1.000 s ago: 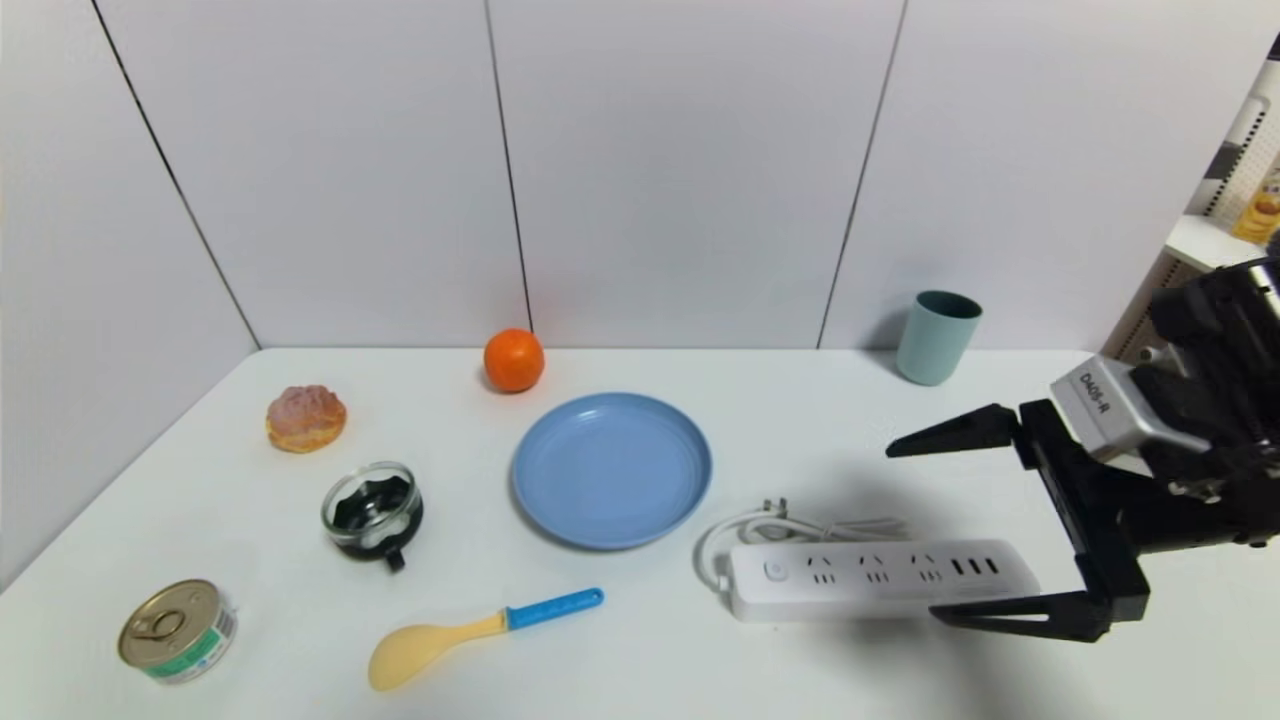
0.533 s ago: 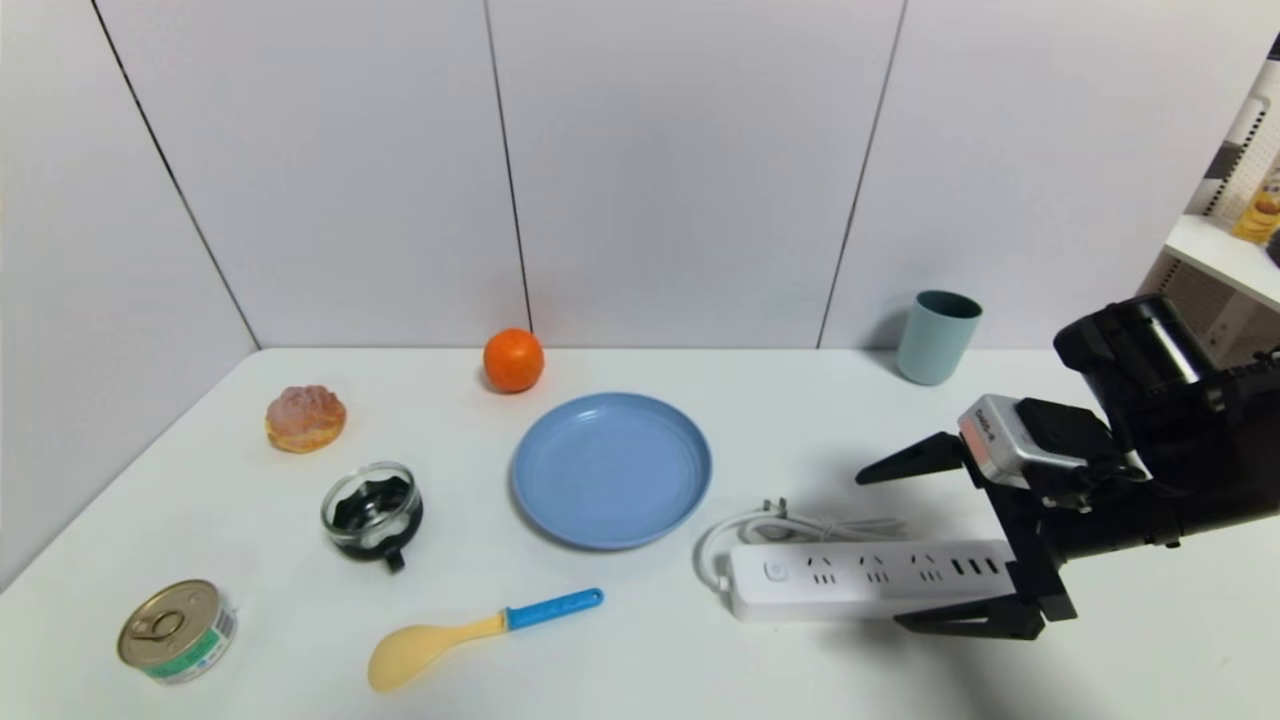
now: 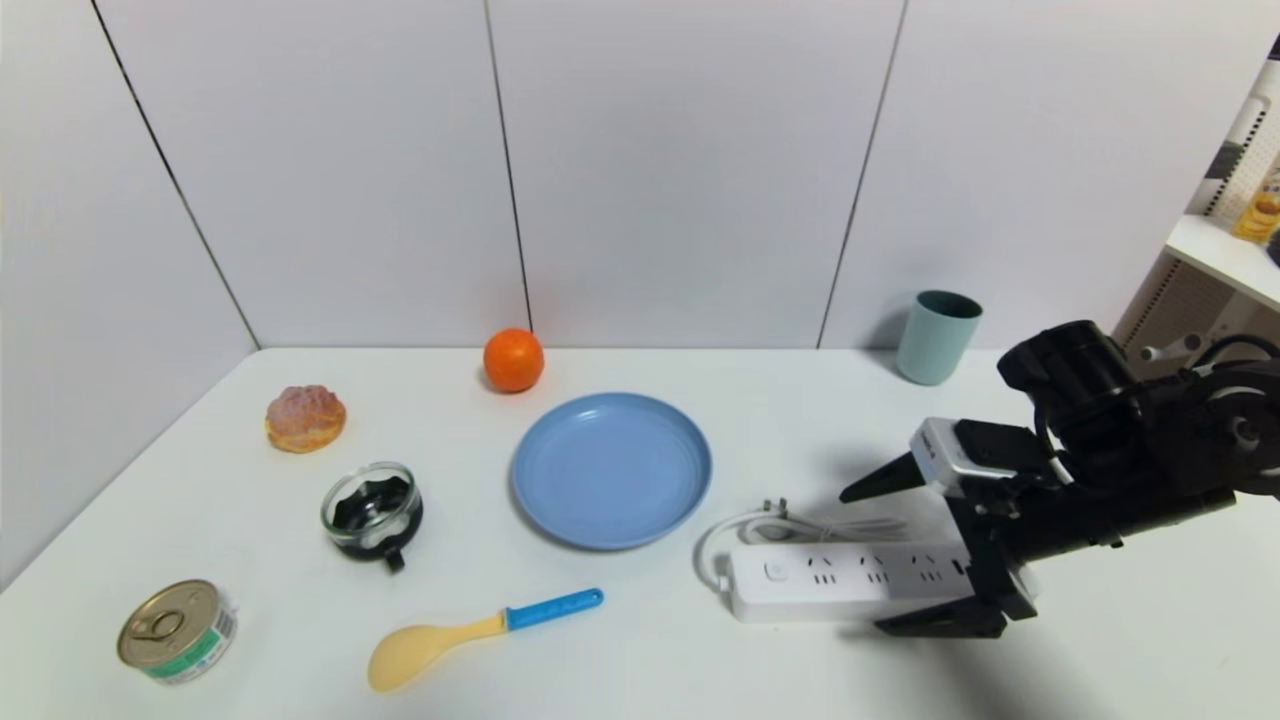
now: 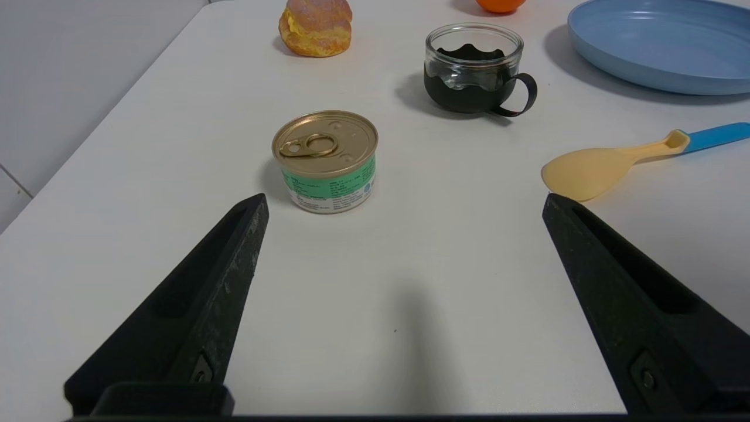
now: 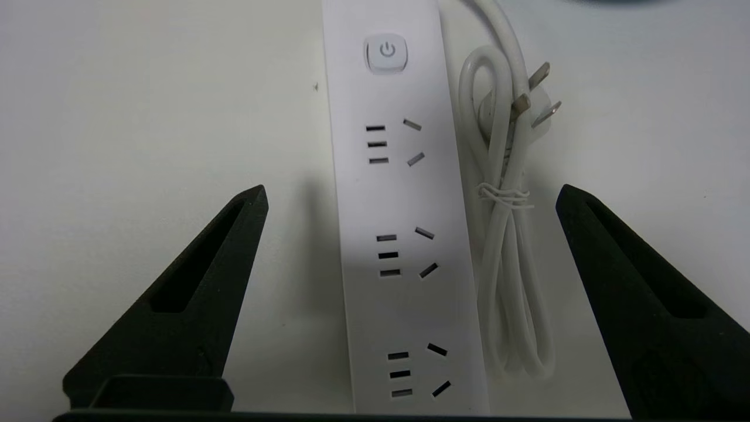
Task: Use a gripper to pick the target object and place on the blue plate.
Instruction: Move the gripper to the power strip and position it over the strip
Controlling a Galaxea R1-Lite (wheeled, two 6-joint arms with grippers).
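Note:
The robot's fingers are still above the white power strip (image 5: 404, 197) and its bundled cord, so the right gripper should go down first and only then close on the power strip.
The white power strip (image 3: 840, 580) lies flat at the table's front right, its coiled cord (image 3: 800, 525) bundled along its far side. My right gripper (image 3: 862, 562) hangs open over the strip's right end, one finger beyond the cord and one in front of the strip. In the right wrist view the strip (image 5: 404, 234) and cord (image 5: 507, 264) run between the spread fingers of that gripper (image 5: 410, 190), touching neither. The blue plate (image 3: 611, 470) sits empty just left of the strip. My left gripper (image 4: 403, 199) is parked open over the front left of the table.
An orange (image 3: 514, 360) and a teal cup (image 3: 937, 337) stand by the back wall. A cream puff (image 3: 306, 418), a glass cup (image 3: 372, 512), a can (image 3: 178, 632) and a yellow spoon (image 3: 470, 637) lie to the left. A shelf (image 3: 1215, 240) rises at far right.
My right gripper has moved left and come down over the strip's right end, still open. The strip and the other things have not moved.

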